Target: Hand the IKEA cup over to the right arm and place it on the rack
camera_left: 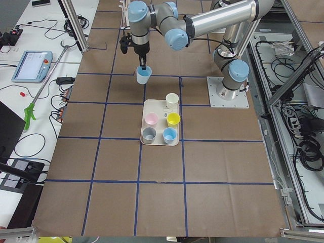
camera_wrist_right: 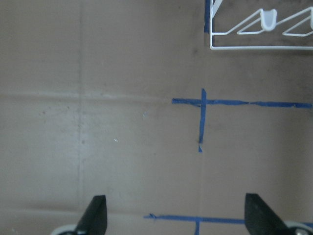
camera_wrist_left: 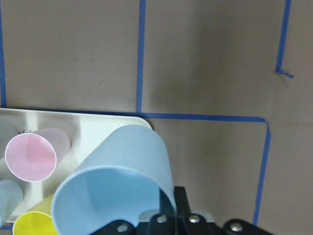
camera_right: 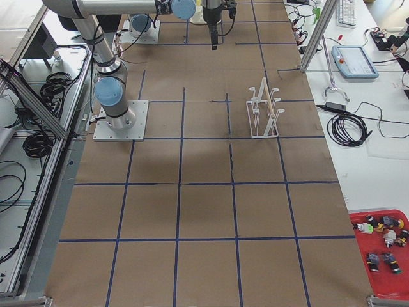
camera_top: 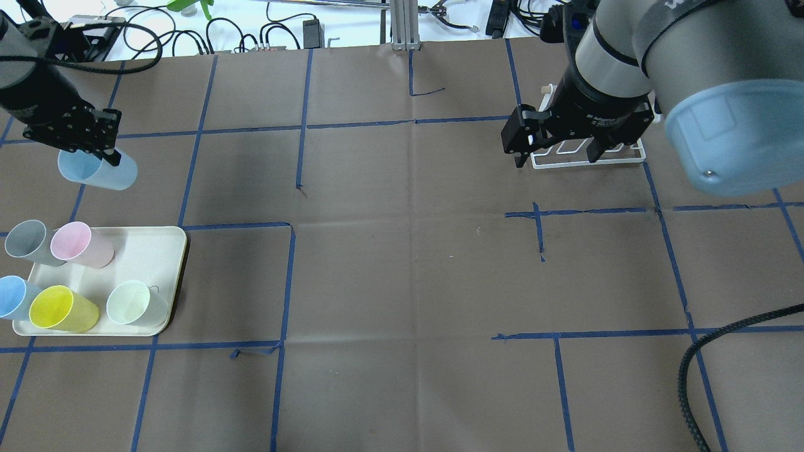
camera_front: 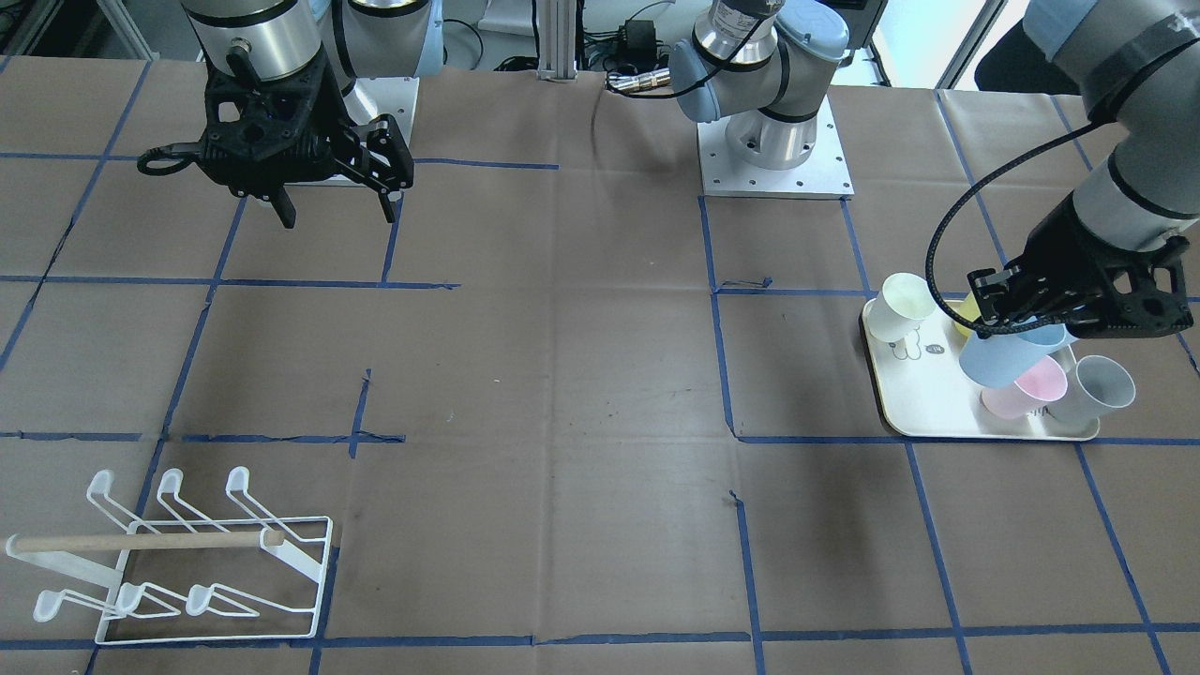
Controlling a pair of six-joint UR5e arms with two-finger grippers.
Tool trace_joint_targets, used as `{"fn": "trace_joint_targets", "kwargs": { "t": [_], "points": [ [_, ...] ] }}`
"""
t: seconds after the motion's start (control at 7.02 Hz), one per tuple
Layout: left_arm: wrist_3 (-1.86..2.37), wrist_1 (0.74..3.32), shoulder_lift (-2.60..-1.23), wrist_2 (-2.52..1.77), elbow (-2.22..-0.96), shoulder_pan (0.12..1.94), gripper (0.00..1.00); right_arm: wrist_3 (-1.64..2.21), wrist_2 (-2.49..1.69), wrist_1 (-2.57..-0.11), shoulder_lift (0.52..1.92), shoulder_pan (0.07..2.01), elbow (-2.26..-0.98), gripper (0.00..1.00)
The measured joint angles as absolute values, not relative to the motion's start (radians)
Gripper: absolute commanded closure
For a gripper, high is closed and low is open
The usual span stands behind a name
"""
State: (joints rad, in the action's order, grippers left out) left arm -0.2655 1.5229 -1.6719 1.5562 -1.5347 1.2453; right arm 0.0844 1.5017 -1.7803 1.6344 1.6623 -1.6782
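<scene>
Next, my right gripper grabs the blue cup around its bare body [camera_front: 998, 360] to set it on the rack. It grips there because my left gripper's fingers cover the cup's rim.
My left gripper [camera_front: 1005, 322] is shut on the rim of a light blue IKEA cup [camera_front: 1011, 358] and holds it upright just beyond the cream tray [camera_front: 898, 405]. The wrist view shows the cup [camera_wrist_left: 117, 181] pinched at its rim, over the tray's corner. From overhead the cup [camera_top: 100, 171] hangs just beyond the tray [camera_top: 154, 248]. My right gripper [camera_front: 337, 214] is open and empty, in the air far from the cup. Its fingers [camera_wrist_right: 95, 218] stand wide apart. The white wire rack [camera_front: 187, 553] with a wooden dowel handle stands empty; overhead, the rack [camera_top: 628, 157] is partly hidden behind my right gripper [camera_top: 556, 158].
Several cups stay on the tray: a grey cup [camera_top: 28, 242], a pink cup [camera_top: 78, 245], a second blue cup [camera_top: 11, 297], a yellow cup [camera_top: 59, 309] and a pale green cup [camera_top: 132, 303]. Brown paper with blue tape lines covers the table between tray and rack.
</scene>
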Motion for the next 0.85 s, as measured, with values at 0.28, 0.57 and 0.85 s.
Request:
{"fn": "trace_joint_targets", "kwargs": {
  "t": [0.28, 0.57, 0.85],
  "points": [
    [-0.219, 1.475, -1.699, 1.499, -1.474, 1.299, 1.00, 0.230, 1.385, -2.010, 1.610, 1.663, -1.679, 0.01],
    [-0.221, 1.243, -1.734, 1.351, -1.506, 1.322, 1.00, 0.377, 1.271, -2.241, 1.566, 1.663, -1.679, 0.02],
    [-0.229, 0.918, -1.741, 1.192, -1.623, 1.358, 1.00, 0.567, 1.211, -2.427, 1.519, 1.665, -1.680, 0.04]
  ]
}}
